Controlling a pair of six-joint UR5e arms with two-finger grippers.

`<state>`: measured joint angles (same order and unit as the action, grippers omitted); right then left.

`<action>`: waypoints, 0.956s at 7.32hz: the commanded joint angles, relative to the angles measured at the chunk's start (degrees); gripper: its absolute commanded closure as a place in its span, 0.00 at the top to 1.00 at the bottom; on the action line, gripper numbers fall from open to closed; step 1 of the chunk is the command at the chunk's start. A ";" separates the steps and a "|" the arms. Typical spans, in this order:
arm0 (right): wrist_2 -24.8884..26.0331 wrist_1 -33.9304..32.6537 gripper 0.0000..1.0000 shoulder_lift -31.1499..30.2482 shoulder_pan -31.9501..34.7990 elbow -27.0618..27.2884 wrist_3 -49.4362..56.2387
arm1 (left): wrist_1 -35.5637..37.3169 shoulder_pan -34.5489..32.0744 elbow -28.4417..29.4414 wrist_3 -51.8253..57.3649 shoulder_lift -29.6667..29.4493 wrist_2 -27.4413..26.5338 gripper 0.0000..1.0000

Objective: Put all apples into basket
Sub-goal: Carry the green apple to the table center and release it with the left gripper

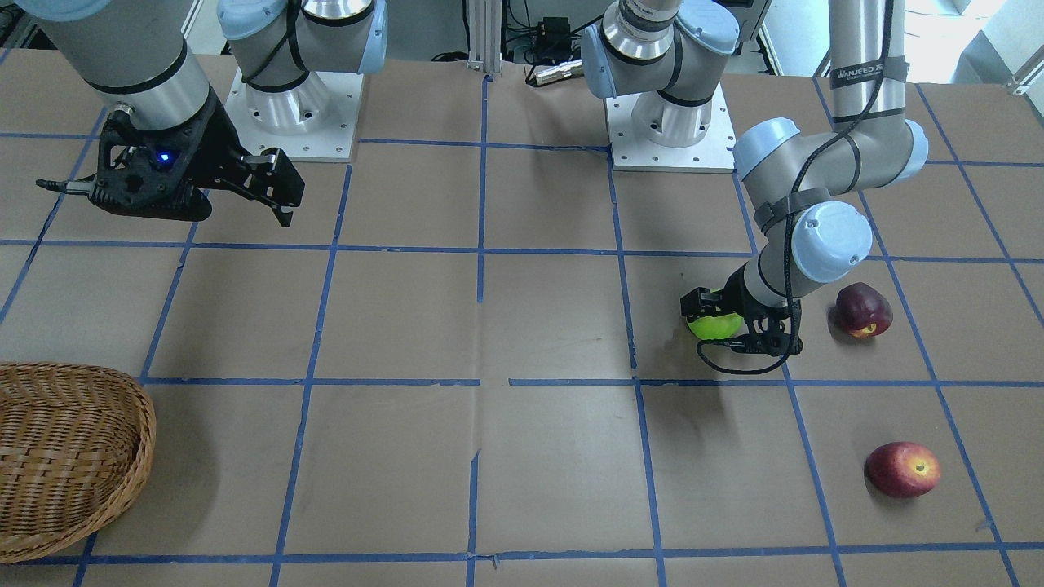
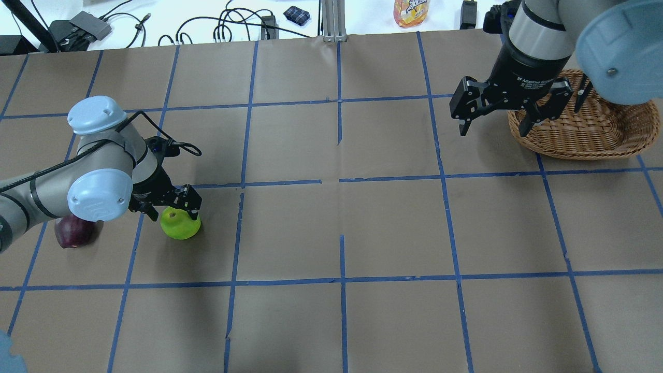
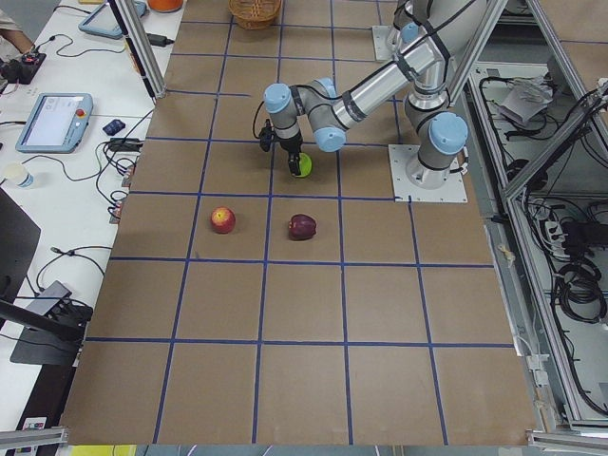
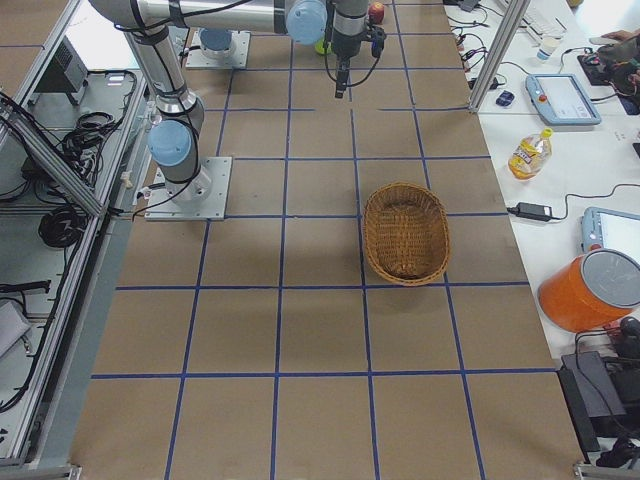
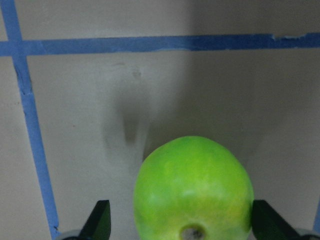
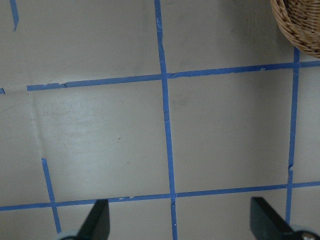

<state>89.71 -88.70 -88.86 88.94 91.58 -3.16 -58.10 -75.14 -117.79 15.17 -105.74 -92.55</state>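
My left gripper grabs the lime green apple around its rounded body next, to put all apples into the basket.
The lime green apple rests on the table between the fingers of my left gripper, which is open around it with a gap on one side. The dark maroon apple lies just beyond that arm's wrist. The red apple lies further towards the operators' side and does not show in the overhead view. The wicker basket is empty. My right gripper is open and empty, above the table beside the basket.
Both arm base plates stand at the robot's edge. A juice bottle and cables lie past the table's far edge. Blue tape lines grid the brown tabletop. The basket's rim shows in the right wrist view's corner.
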 commanded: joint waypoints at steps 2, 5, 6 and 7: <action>-0.06 0.02 1.00 0.00 0.00 0.00 0.00 | 0.71 -0.27 0.11 0.21 0.70 0.00 0.67; -0.06 0.02 1.00 0.00 0.00 0.00 0.00 | -6.19 -8.04 7.35 -17.28 2.03 5.25 0.54; 0.02 0.02 1.00 0.09 0.00 0.00 0.00 | -9.89 -14.44 13.49 -25.72 0.90 5.53 0.54; 0.02 0.02 1.00 0.09 0.00 0.00 0.00 | -10.27 -20.68 17.64 -34.07 -0.68 5.80 0.54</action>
<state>89.71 -88.68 -88.80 88.95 91.58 -3.17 -66.23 -88.23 -106.05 -8.35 -104.85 -87.41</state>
